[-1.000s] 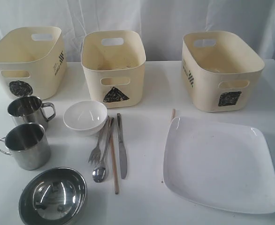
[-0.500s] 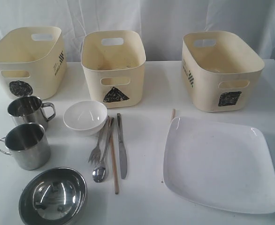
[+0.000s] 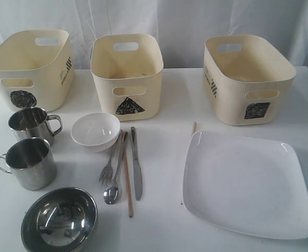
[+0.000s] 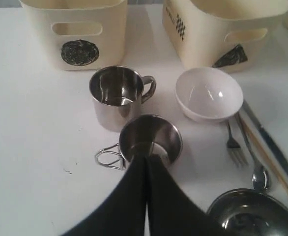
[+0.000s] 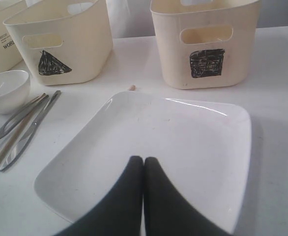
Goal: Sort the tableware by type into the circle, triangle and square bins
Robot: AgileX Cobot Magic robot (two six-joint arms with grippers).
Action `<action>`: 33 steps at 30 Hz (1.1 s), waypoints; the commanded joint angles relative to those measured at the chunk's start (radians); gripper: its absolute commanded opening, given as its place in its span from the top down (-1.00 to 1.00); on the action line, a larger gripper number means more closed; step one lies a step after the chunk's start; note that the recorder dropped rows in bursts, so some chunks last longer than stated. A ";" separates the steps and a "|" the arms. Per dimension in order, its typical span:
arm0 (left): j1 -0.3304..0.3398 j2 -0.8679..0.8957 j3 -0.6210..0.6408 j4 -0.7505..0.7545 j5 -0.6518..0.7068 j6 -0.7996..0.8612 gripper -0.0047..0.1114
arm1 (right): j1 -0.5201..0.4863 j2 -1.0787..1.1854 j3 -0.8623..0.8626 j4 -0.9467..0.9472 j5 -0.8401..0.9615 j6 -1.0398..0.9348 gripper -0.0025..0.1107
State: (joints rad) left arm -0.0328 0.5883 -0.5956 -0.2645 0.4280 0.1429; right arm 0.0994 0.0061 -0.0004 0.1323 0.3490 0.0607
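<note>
I should next use my left gripper to grab the nearer mug by its rim (image 3: 8, 159), because that is a thin edge and the nearer mug's round body (image 3: 37, 173) is broad.
Two steel mugs (image 3: 33, 124) (image 3: 29, 163) stand at the left, with a steel bowl (image 3: 59, 219) in front and a small white bowl (image 3: 95, 130) beside them. Fork (image 3: 109, 163), spoon (image 3: 113, 184), knife (image 3: 136, 163) and a wooden chopstick (image 3: 127, 181) lie together in the middle. The large white plate (image 3: 246, 181) lies at the right, over a second chopstick (image 3: 194, 126). Only a dark bit of my right gripper shows at the right edge of the exterior view. My left gripper (image 4: 147, 158) is shut and empty, short of the nearer mug (image 4: 150, 141). My right gripper (image 5: 143, 160) is shut and empty in front of the plate (image 5: 183, 142).
Three cream bins stand along the back: circle (image 3: 30, 65), triangle (image 3: 126, 73) and square (image 3: 247, 76). All three look empty. A white curtain hangs behind them. The table's front edge is just below the steel bowl and plate.
</note>
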 commanded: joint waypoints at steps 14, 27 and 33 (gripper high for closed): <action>-0.004 0.866 -0.419 -0.012 0.128 0.225 -0.17 | -0.008 -0.006 0.000 -0.001 -0.002 0.001 0.96; -0.004 1.047 -0.423 -0.016 0.140 0.230 -0.22 | -0.008 -0.006 0.000 -0.001 -0.002 0.001 0.96; -0.004 1.074 -0.423 -0.016 0.112 0.232 0.18 | -0.008 -0.006 0.000 -0.001 -0.002 0.001 0.96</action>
State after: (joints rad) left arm -0.0344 1.6611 -1.0168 -0.2704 0.5322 0.3721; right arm 0.0994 0.0061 -0.0004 0.1323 0.3490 0.0607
